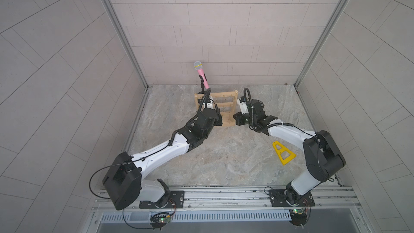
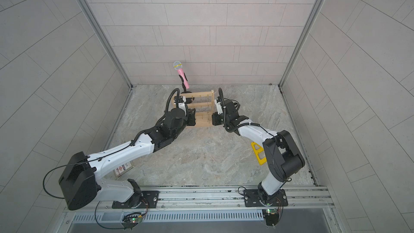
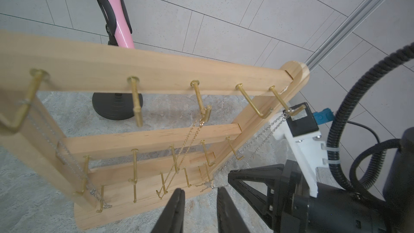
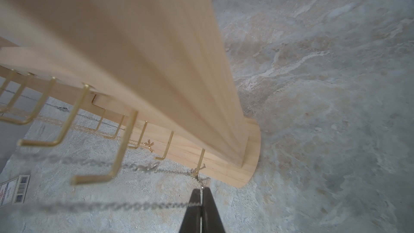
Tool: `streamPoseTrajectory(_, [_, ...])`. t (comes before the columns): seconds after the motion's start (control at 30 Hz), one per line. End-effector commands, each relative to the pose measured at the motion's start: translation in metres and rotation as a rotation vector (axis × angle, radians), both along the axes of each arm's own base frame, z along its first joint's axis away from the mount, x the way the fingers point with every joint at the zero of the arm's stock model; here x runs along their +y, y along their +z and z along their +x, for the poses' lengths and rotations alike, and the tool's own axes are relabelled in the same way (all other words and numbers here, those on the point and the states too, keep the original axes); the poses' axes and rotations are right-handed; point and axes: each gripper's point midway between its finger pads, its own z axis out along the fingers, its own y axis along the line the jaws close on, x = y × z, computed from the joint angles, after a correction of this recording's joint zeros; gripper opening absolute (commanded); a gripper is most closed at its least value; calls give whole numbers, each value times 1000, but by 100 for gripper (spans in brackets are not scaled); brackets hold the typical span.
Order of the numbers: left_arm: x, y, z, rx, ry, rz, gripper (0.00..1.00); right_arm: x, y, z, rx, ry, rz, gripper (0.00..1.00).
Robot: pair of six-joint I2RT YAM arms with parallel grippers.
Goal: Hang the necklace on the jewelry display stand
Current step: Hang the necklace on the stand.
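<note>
The chain's upper end is on the top bar's end hook and would stay hanging, so my right gripper should open its fingers.
The jewelry display stand (image 1: 226, 99) (image 2: 201, 105) is a light wooden rack with brass hooks, standing near the back wall. A silver necklace (image 3: 276, 122) hangs from the end hook of its top bar and runs down in two strands toward the base. My right gripper (image 4: 202, 190) (image 1: 235, 117) is low by the stand's right post, shut on this chain (image 4: 134, 206). My left gripper (image 3: 200, 195) (image 1: 218, 121) is in front of the rack's middle. It is open with nothing between its fingers (image 3: 177, 198).
A gold chain (image 3: 195, 135) and another silver chain (image 3: 44, 135) hang on other hooks. A pink microphone (image 1: 200, 71) on a black stand is right behind the rack. A yellow triangular frame (image 1: 283, 152) lies at right, and a printed card (image 2: 123, 169) at left.
</note>
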Motion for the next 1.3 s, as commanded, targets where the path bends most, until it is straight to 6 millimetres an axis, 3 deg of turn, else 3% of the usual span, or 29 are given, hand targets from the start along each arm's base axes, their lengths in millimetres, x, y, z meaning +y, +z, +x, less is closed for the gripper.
streamPoseTrajectory(0.0, [3,-1,-1,4,20,-6,29,0,-6,-1,7,-11,-1,8])
streamPoseTrajectory(0.6, [8,5,-3,-12,29,5,30,4,-4,4,2,-15,16,9])
streamPoseTrajectory(0.77, [7,3,-3,-4,24,5,30,0,-3,2,0,-23,1,14])
streamPoseTrajectory(0.9, [9,4,-3,-9,29,4,30,-2,1,2,-10,-33,-3,20])
streamPoseTrajectory(1.27, [13,6,-7,-9,33,5,30,-5,18,-6,-45,-26,18,21])
